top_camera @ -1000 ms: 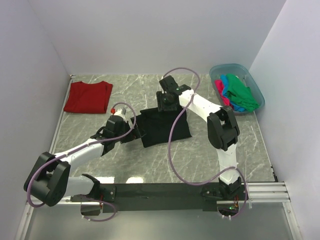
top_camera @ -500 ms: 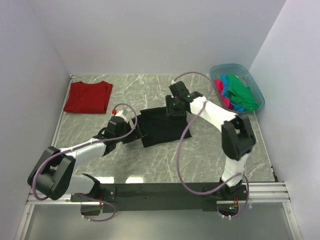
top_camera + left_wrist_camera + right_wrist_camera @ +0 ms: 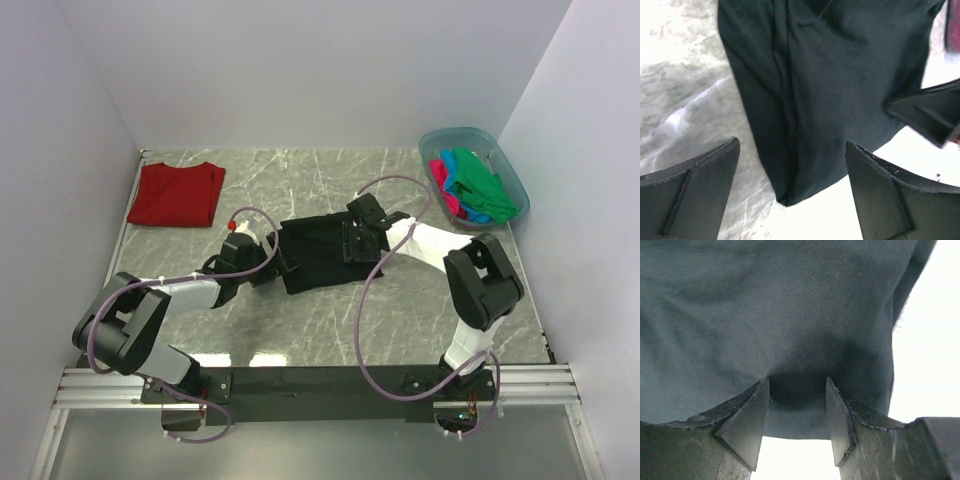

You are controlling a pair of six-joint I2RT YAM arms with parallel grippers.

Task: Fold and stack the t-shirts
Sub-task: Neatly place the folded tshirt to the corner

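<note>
My left gripper grabs the black t-shirt by its left side (image 3: pixel 292 289) next, to lay it over the dark red t-shirt (image 3: pixel 177 193) for stacking.
A folded black t-shirt (image 3: pixel 318 258) lies flat at the table's middle. My left gripper (image 3: pixel 276 263) stands wide open at its left edge; in the left wrist view the black t-shirt's (image 3: pixel 810 90) near corner lies between the spread fingers (image 3: pixel 700 185) of that gripper (image 3: pixel 792 185), untouched. My right gripper (image 3: pixel 356 240) is low over the shirt's right part. Its jaws are open, and the cloth's (image 3: pixel 765 305) edge lies flat between the fingertips of that gripper (image 3: pixel 797 415). A dark red t-shirt (image 3: pixel 177 193) lies folded at the far left. Green (image 3: pixel 482 183), pink and blue t-shirts fill the tub.
A translucent blue plastic tub (image 3: pixel 437 138) stands at the far right corner. White walls close in the table on three sides. The marble top (image 3: pixel 300 320) shows bare in front of the black shirt. Purple cables loop off both arms.
My right gripper has come from the shirt's far edge toward me and down onto its right part. The left gripper has edged closer to the shirt's left side. Both have stayed open.
</note>
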